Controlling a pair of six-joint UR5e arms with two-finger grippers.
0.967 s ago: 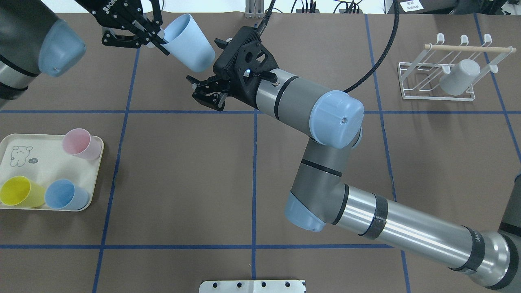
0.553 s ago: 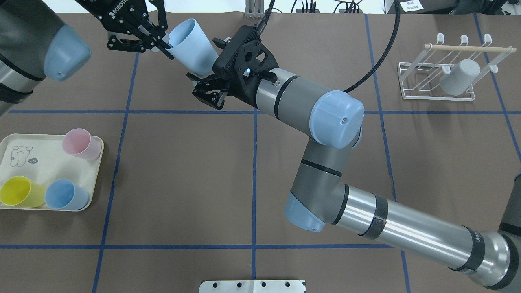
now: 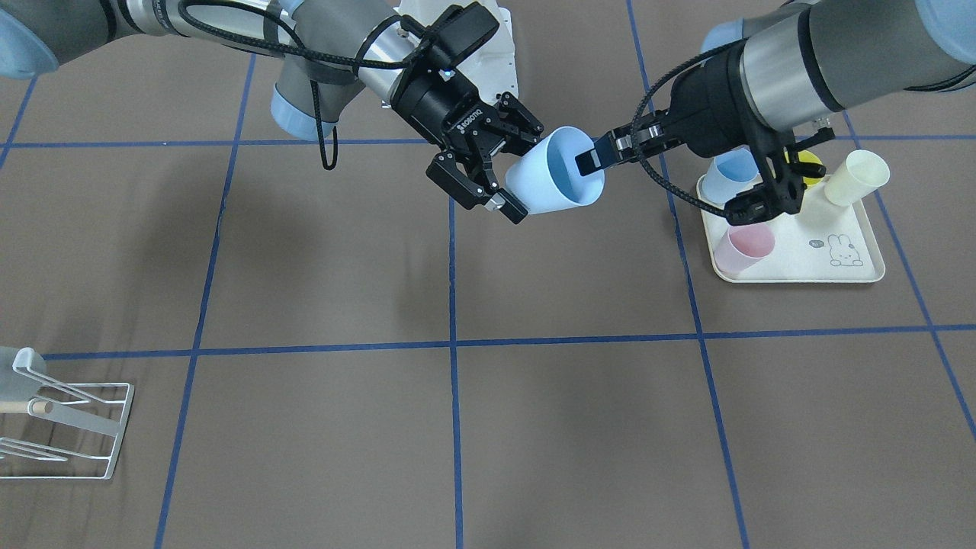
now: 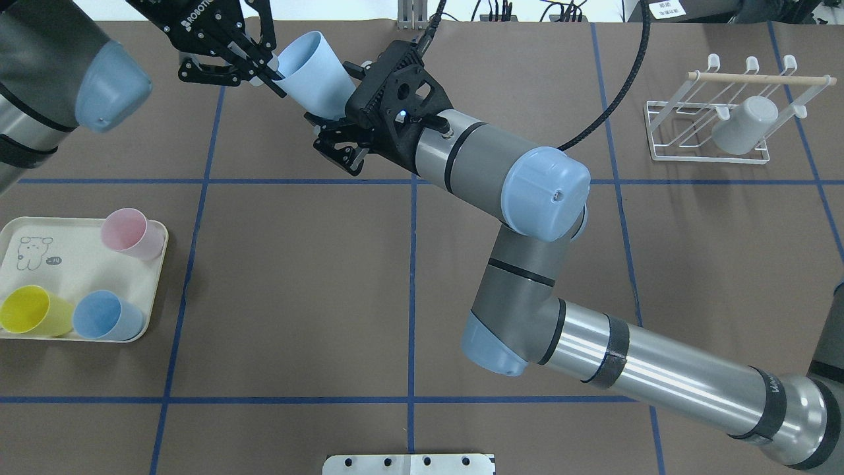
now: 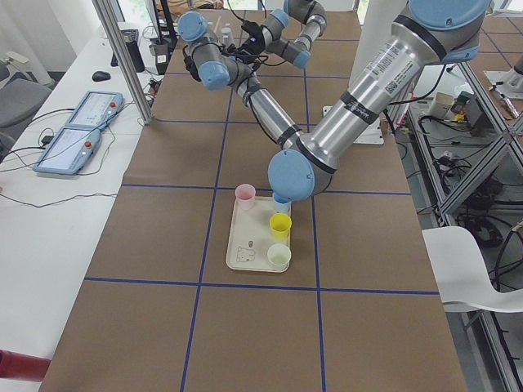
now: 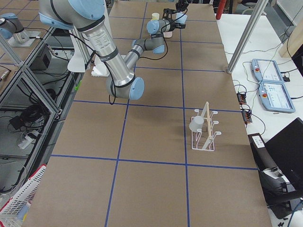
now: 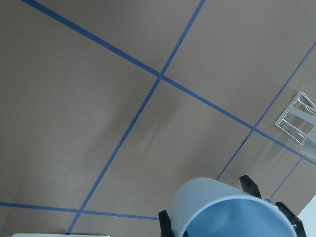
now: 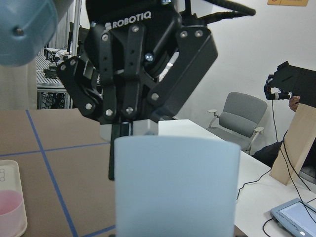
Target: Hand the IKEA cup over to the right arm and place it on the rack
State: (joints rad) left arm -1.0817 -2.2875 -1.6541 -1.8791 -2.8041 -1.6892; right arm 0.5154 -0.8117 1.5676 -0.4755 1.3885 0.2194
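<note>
I will grab the pale blue cup by its closed base with my right gripper next, to carry the cup onto the rack [image 3: 69, 425].
The light blue IKEA cup [image 4: 315, 71] hangs on its side above the table's far left part. My left gripper [image 4: 277, 82] is shut on its rim, one slim finger inside the mouth and one outside [image 3: 587, 162]. The right arm [image 4: 488, 165] reaches across, and my right gripper [image 3: 526, 171] stands open with a thick linked finger on either side of the cup's closed end [image 3: 534, 187]. In the right wrist view the cup's side wall [image 8: 175, 187] fills the lower middle. The white wire rack [image 4: 709, 125] with its wooden rod stands far right and holds a grey cup [image 4: 745, 125].
A cream tray [image 4: 66, 264] at the near left carries a pink cup [image 4: 128, 232], a yellow cup [image 4: 30, 310] and a blue cup [image 4: 105, 315]. The front view shows a pale yellow cup [image 3: 858, 175] there too. Blue tape lines cross the brown table.
My left gripper has carried the cup to the right, so its closed end now lies between the right gripper's open fingers. The right gripper has stayed in place and begun to close on the cup.
</note>
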